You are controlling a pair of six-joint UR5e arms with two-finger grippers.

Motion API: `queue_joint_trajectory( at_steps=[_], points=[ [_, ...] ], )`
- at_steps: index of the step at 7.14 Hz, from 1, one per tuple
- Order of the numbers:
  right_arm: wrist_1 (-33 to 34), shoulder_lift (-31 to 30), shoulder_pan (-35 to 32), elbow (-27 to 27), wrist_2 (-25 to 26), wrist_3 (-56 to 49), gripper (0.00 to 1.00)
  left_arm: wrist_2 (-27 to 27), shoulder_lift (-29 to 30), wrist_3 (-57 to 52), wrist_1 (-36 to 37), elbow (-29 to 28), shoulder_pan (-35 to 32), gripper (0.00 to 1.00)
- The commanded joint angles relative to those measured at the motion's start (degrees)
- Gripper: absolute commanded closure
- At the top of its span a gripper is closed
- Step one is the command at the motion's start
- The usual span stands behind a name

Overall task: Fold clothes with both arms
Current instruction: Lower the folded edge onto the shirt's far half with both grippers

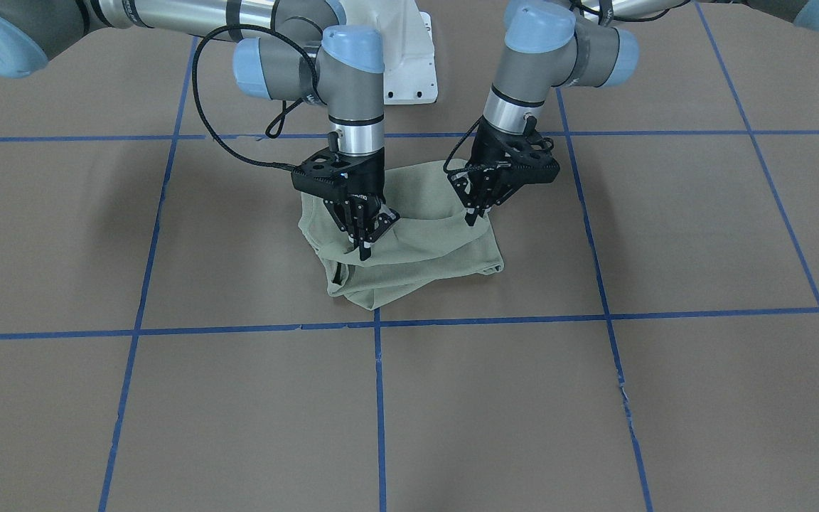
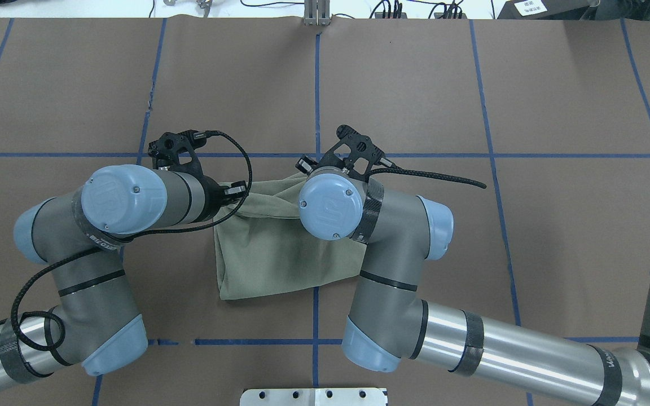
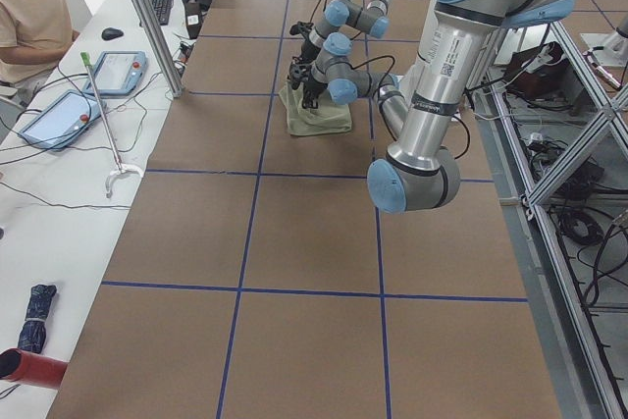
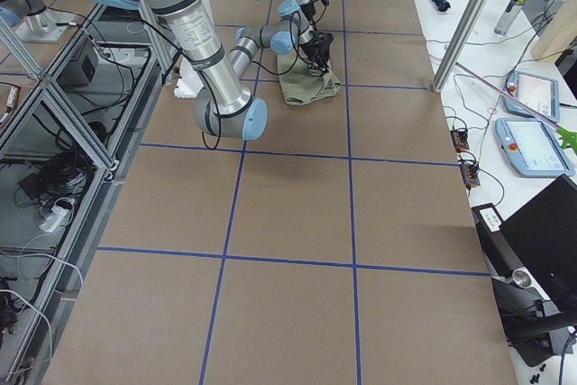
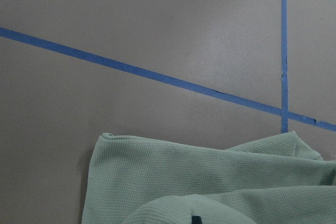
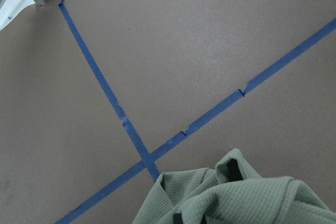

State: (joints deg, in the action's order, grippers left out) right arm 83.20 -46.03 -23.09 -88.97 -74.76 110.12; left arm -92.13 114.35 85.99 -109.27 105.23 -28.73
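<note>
The shirt's edge in my left gripper's fingers still hangs short of the lower layer's corner (image 1: 498,265), so my left gripper should keep holding it and move about 3 cm toward that corner and about 1 cm down before letting go.
The sage-green shirt (image 1: 424,249) lies in a folded bundle on the brown table near a crossing of blue tape lines; it also shows in the overhead view (image 2: 268,254). My left gripper (image 1: 475,213) is shut on the shirt's edge at one side of the bundle. My right gripper (image 1: 367,245) is shut on a fold of the shirt at the other side. The fabric between them is raised a little off the lower layers. In the overhead view the right gripper is hidden under its own wrist. Both wrist views show green knit fabric (image 5: 210,182) (image 6: 236,198) along the bottom.
The white pedestal base (image 1: 409,64) stands behind the shirt. Blue tape lines (image 1: 378,398) divide the brown table into squares. A side desk with tablets (image 3: 69,115) and a seated person (image 3: 29,7) lies along one side of the table.
</note>
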Motion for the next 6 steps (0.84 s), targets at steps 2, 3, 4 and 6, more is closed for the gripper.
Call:
queue_joint_trajectory(
  at_steps=[2, 3, 4, 6],
  points=[
    [0.03, 2.24, -0.38, 3.52, 0.05, -0.43, 0.47, -0.07, 0.00, -0.03, -0.07, -0.29, -0.18, 1.00],
    [0.03, 2.60, -0.46, 4.06, 0.05, -0.43, 0.47, -0.07, 0.00, -1.68, -0.07, -0.29, -0.45, 1.00],
    [0.03, 2.61, -0.46, 4.15, 0.05, -0.35, 0.47, -0.07, 0.00, -2.22, -0.07, -0.29, -0.71, 1.00],
    [0.03, 3.30, -1.42, 3.55, -1.69, -3.39, 0.24, -0.24, -0.09, -2.40, -0.16, -0.55, -1.58, 1.00]
  ],
)
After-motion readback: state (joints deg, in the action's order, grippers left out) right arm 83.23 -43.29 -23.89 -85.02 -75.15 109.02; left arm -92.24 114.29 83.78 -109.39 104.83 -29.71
